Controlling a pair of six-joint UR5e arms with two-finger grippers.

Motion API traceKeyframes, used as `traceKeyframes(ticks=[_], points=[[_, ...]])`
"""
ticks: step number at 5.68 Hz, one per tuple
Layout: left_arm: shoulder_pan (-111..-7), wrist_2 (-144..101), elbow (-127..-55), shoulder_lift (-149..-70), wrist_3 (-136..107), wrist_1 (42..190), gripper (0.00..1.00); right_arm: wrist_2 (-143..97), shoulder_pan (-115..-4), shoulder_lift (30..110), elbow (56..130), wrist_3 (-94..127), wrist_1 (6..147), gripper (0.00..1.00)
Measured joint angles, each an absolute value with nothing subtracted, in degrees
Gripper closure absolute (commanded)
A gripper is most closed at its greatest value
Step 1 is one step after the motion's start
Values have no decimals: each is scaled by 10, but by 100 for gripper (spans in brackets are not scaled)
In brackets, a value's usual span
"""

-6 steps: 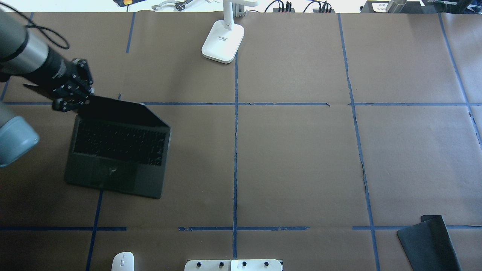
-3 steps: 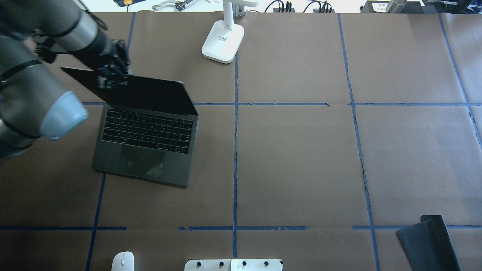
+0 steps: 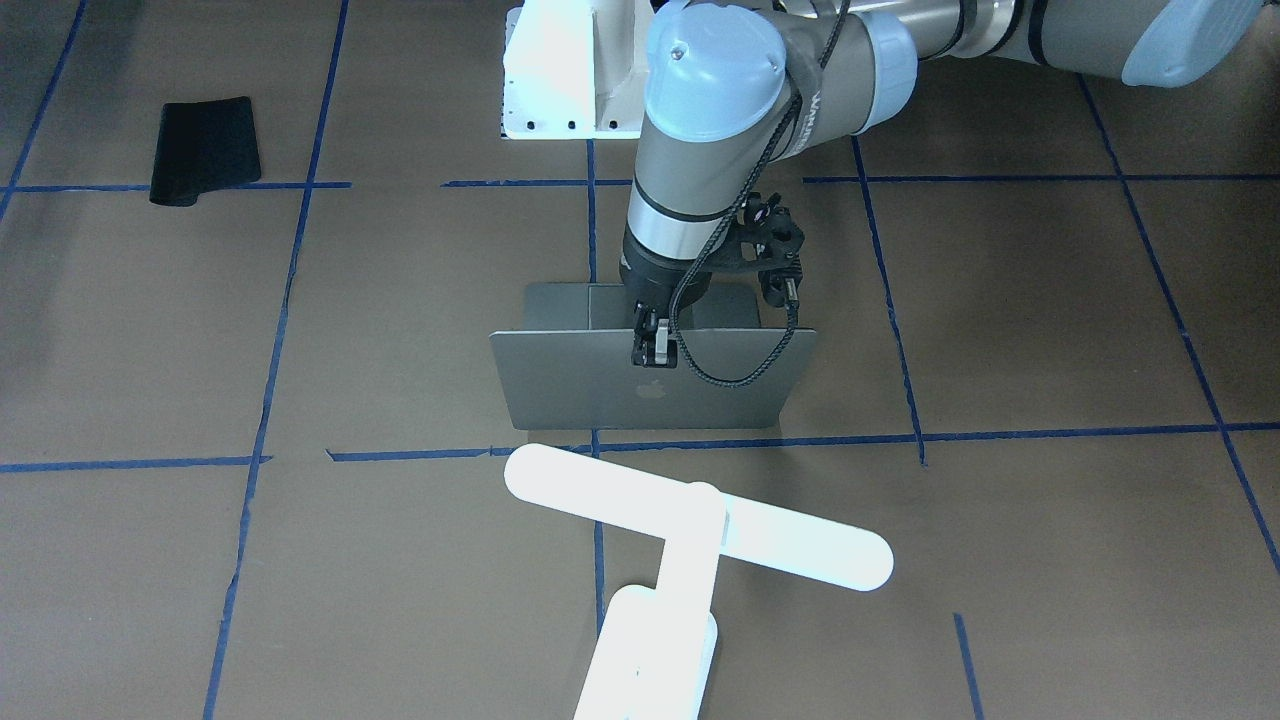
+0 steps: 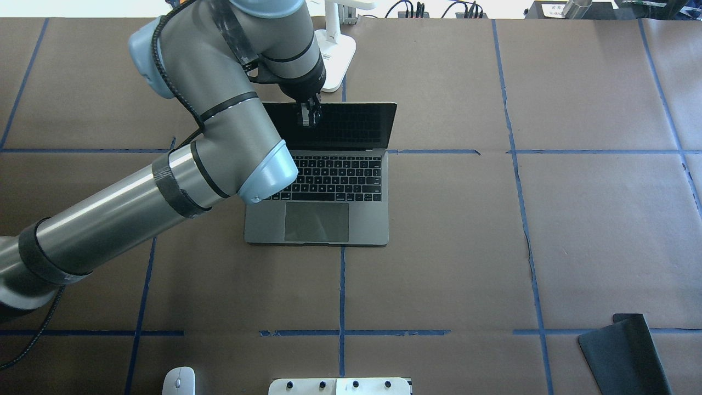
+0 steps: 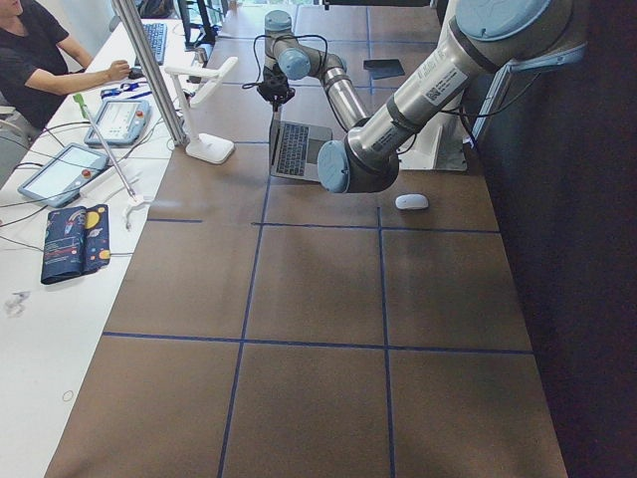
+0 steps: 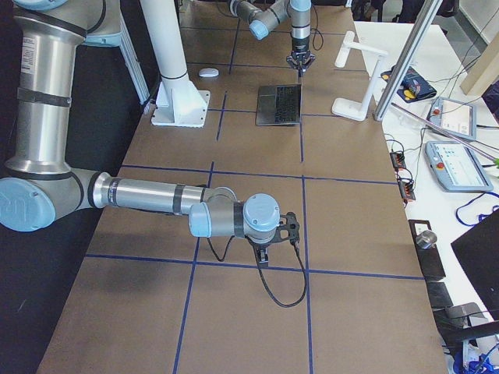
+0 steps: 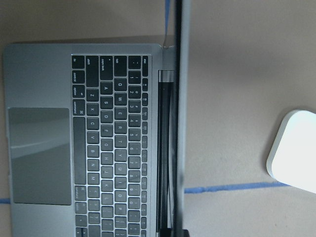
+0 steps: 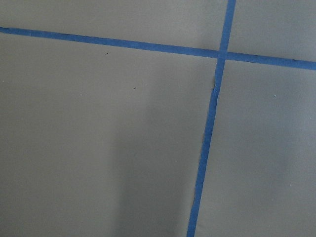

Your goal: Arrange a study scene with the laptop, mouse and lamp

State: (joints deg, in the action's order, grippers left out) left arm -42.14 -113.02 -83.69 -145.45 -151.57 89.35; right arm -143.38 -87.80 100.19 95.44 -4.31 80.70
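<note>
My left gripper should stay closed on the laptop and move about 3 cm toward the lamp before letting go, so that the laptop covers the blue tape by the lamp (image 3: 700, 515), since the lid's lower edge (image 3: 648, 427) stops short of the tape.
The laptop (image 4: 367, 219) stands open at the table's centre, its keyboard toward the robot and the apple lid (image 3: 570, 385) facing the lamp. My left gripper (image 4: 309, 118) is shut on the top edge of the lid, as the front-facing view (image 3: 653, 348) also shows. The left wrist view looks down along the lid at the keys (image 7: 113, 138). The glowing white lamp (image 3: 700, 515) stands just behind the laptop, its base (image 4: 335, 52) partly hidden by my arm. The white mouse (image 4: 179, 381) lies at the near left edge. My right gripper (image 6: 263, 253) hovers low over bare paper far to the right; I cannot tell its state.
A black mouse pad (image 4: 625, 351) lies at the near right corner. The white bolted pedestal (image 4: 340, 387) sits at the near middle edge. My left arm stretches across the table's left half. Operator gear lies beyond the far edge.
My left gripper has carried the laptop by its lid from the table's left side rightward to the centre and turned it square in front of the lamp.
</note>
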Motion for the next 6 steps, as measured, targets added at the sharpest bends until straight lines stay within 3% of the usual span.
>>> traceKeyframes(ticks=[4,5,6], points=[[-434,-1112,-804,-1459,-1497,924,94,-1462,-878,1002,959,-41,807,0],[-440,-1112,-804,-1459,-1490,925,77,-1462,-878,1001,959,-41,807,0],[-443,-1112,-804,-1457,-1481,925,37,-1462,-878,1001,958,-41,807,0]])
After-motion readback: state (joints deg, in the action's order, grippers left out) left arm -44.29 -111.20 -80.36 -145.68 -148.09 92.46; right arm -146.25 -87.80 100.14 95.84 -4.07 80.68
